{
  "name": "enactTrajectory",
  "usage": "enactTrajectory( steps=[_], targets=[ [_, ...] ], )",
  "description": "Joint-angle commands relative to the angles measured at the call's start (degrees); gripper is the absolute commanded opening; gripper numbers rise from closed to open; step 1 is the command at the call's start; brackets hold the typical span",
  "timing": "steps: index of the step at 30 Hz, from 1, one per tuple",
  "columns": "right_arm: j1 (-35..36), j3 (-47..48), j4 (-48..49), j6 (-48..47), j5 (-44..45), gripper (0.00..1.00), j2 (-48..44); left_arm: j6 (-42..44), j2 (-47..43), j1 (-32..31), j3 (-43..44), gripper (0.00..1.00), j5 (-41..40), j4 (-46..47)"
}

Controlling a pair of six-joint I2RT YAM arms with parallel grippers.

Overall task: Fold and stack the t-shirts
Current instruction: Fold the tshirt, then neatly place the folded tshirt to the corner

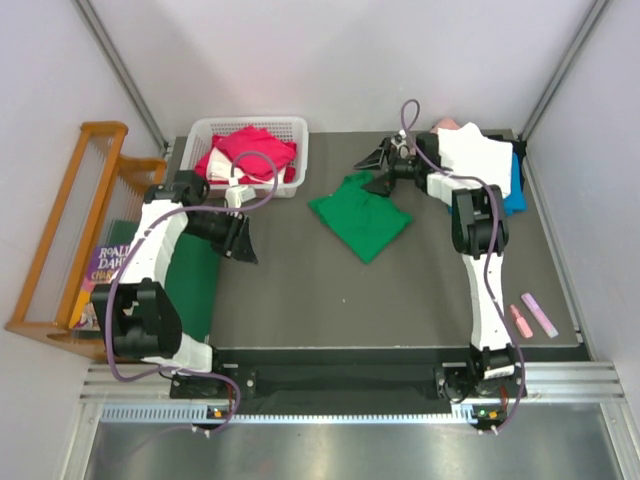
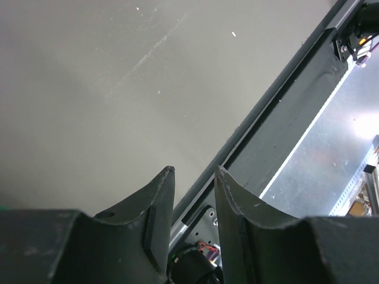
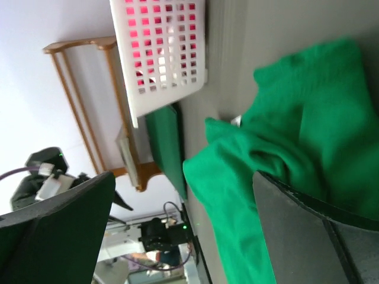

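Note:
My right gripper grabs the green t-shirt [image 1: 360, 222] by its corner nearest the stacked t-shirts next, leaving the t-shirt's body free to spread on top.
A bright green t-shirt [image 1: 360, 222] lies crumpled mid-table, filling the right side of the right wrist view [image 3: 296, 130], its small white neck label [image 3: 235, 120] showing. My right gripper [image 1: 372, 170] [image 3: 183, 183] hovers wide open at the shirt's far edge, holding nothing. Red and magenta t-shirts [image 1: 250, 152] fill a white basket [image 1: 300, 125] [image 3: 166, 53] at the back left. At the back right corner, white [image 1: 480, 155], blue [image 1: 515, 195] and pink [image 1: 447, 125] t-shirts lie stacked under the right arm. Over bare table at the left, my left gripper [image 1: 243, 245] [image 2: 194, 171] is partly open and empty.
A wooden rack [image 1: 70, 230] with a book [image 1: 100, 265] stands off the table's left edge. A dark green mat [image 1: 195, 280] [image 3: 166, 142] lies along the left side. Two pink markers [image 1: 535, 315] rest near the right front corner. The front rail [image 2: 284, 118] runs below the left gripper.

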Motion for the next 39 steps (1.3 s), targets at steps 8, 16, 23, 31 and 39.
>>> enactTrajectory(
  steps=[8, 16, 23, 31, 39],
  targets=[
    [-7.67, -30.15, -19.48, -25.83, 18.10, 1.00, -36.36, 2.65, -4.19, 0.24, 3.96, 0.40, 2.30, -4.56],
    [-11.28, -47.22, -16.74, -27.76, 19.15, 1.00, -40.77, 3.18, -6.13, 0.15, 3.08, 0.40, 0.80, -5.18],
    [-11.02, -51.01, -14.81, -28.64, 19.59, 1.00, -39.72, 3.18, -5.95, 0.15, 3.08, 0.40, 1.24, -5.00],
    [-6.98, -48.11, -6.46, -23.11, 17.49, 1.00, -31.90, 3.09, -5.78, 0.15, 3.26, 0.40, 0.98, -5.18],
    [-2.93, -40.48, -2.50, -17.13, 17.48, 1.00, -22.23, 3.36, -5.69, 0.33, 3.61, 0.40, -0.08, -5.09]
  ],
)
